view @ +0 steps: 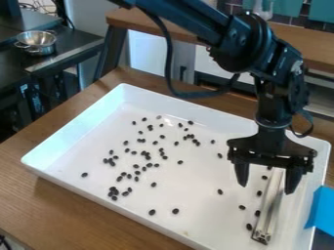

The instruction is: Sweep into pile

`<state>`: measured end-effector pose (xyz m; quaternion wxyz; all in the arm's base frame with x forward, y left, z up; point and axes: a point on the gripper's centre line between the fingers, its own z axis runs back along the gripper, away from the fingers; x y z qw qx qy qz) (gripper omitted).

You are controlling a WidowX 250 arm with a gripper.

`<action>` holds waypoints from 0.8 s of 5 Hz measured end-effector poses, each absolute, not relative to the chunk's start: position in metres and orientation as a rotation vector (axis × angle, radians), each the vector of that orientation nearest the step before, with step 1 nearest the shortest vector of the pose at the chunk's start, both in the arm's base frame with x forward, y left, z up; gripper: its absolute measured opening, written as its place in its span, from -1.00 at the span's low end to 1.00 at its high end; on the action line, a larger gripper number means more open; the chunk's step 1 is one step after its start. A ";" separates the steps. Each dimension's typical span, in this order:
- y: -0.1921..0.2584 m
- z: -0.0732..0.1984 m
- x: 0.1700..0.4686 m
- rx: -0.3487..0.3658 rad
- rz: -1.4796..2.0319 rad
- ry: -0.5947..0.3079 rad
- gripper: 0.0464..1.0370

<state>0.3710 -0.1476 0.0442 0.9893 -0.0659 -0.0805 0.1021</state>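
Note:
Next, my gripper grabs the pale whitish tool by its long, narrow handle to sweep the dark beans into a pile.
My gripper (268, 185) hangs over the right part of the white tray (75, 114), its two fingers spread wide apart. Below and between them is the upper part of a long, narrow silver-and-white tool (271, 207). The tool slants down toward the tray's front right, and neither fingertip appears to grip it. Small dark beans (153, 184) are scattered over the tray floor, mostly in the middle and left. Several more beans (248, 226) lie along the tool's left side. The gripper body hides some of the tray's back right.
The tray's raised walls surround the beans, and it stands on a wooden table (72, 197). Something blue (321, 210) touches the tray's right edge. A metal bowl stands on a dark counter at the upper left. A wooden ledge (150, 23) runs behind the table.

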 end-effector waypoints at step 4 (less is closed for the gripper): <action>-0.147 0.023 0.362 -0.106 0.164 -0.150 -0.30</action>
